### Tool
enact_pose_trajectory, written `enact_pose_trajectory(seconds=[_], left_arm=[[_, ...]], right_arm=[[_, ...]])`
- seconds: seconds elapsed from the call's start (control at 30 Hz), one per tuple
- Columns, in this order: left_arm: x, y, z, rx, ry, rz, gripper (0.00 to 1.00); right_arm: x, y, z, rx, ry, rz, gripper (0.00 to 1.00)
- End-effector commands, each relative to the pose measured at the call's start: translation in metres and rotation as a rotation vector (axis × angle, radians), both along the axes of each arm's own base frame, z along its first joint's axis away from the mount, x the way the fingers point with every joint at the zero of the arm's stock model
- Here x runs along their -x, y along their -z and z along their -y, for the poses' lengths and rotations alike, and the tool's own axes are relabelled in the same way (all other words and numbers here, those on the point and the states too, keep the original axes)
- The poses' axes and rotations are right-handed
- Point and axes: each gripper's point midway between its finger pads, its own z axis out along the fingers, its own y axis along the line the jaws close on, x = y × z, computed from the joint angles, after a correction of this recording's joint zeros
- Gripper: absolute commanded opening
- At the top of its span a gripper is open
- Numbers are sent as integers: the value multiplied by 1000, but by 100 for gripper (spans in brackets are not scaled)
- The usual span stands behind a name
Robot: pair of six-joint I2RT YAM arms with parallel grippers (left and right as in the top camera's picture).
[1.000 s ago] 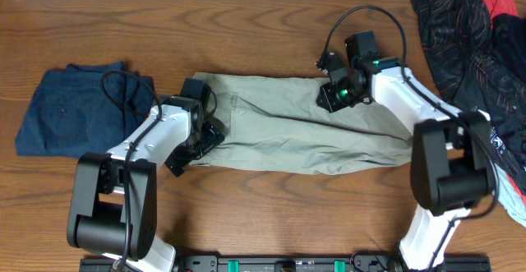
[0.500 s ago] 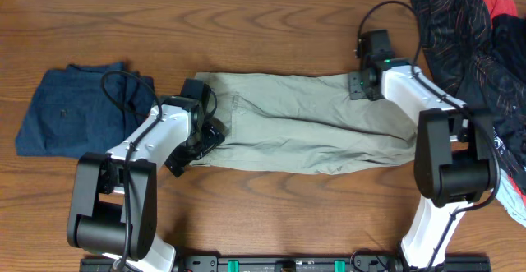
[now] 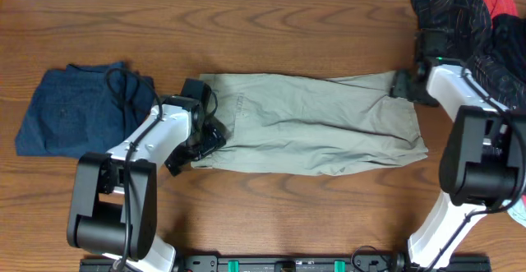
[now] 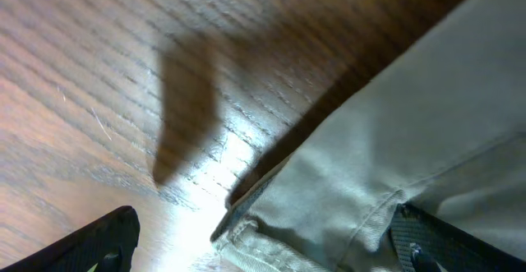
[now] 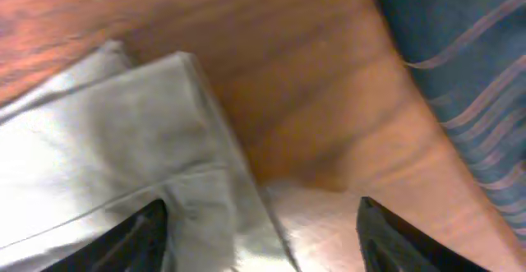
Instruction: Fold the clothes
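Note:
My left gripper will next grip the khaki trousers (image 3: 312,124) by the middle of the stitched waistband, so that it can fold the waistband end over the legs.
The khaki trousers (image 3: 312,124) lie flat across the middle of the table, waistband to the left and leg ends to the right. My left gripper (image 3: 204,139) stands open at the lower left waistband corner. In the left wrist view, that stitched corner (image 4: 329,214) lies between the wide-apart fingers (image 4: 103,239). My right gripper (image 3: 403,85) is at the upper right corner of the leg ends. There its jaws are open, and the pale hem (image 5: 189,165) rests loose on the wood beside the left finger (image 5: 136,237).
A folded navy garment (image 3: 78,112) lies at the left. A heap of black patterned and red clothes (image 3: 468,25) fills the back right corner, close behind my right arm. Blue striped fabric (image 5: 464,50) shows just past the right gripper.
My right gripper has moved from the middle of the trousers out to their right end, and its jaws have opened. The left arm has stayed put.

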Motion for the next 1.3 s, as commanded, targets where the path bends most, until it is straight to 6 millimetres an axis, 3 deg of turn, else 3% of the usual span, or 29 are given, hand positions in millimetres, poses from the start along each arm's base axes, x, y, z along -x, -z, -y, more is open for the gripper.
enact_pose_trajectory(seconds=[0.0,0.17,0.23,0.3,0.4,0.53,0.77,0.9,1.0,1.07,1.2,1.27], left_arm=[[-21,-24,-5,-9,121,91,98],[-43,-47,-29,-66,77,213,98],[-53,-49,-32,-41,72,248,98],[-63,-47,-21,48,160,281,98],[-72,-43,1,190,298,311,98],[-72,-28,13,283,362,287,98],[-62,7,15,310,353,182,98],[-54,15,39,462,406,159,99],[-49,20,50,526,417,139,85],[-46,24,52,530,419,122,67],[-44,25,52,531,417,114,10],[-45,25,51,531,412,114,9]], right_arm=[[-8,-52,-14,-53,-17,121,77],[5,-121,-45,-141,-117,227,79],[15,-138,-60,-183,-153,241,79],[26,-146,-74,-210,-183,228,80],[38,-144,-91,-225,-219,182,80],[50,-136,-107,-232,-256,123,80],[58,-132,-114,-233,-272,87,79],[61,-131,-114,-234,-271,74,79],[62,-130,-114,-234,-271,69,80],[63,-130,-114,-234,-271,66,81],[64,-129,-115,-234,-276,59,81],[65,-129,-115,-234,-275,58,81]])
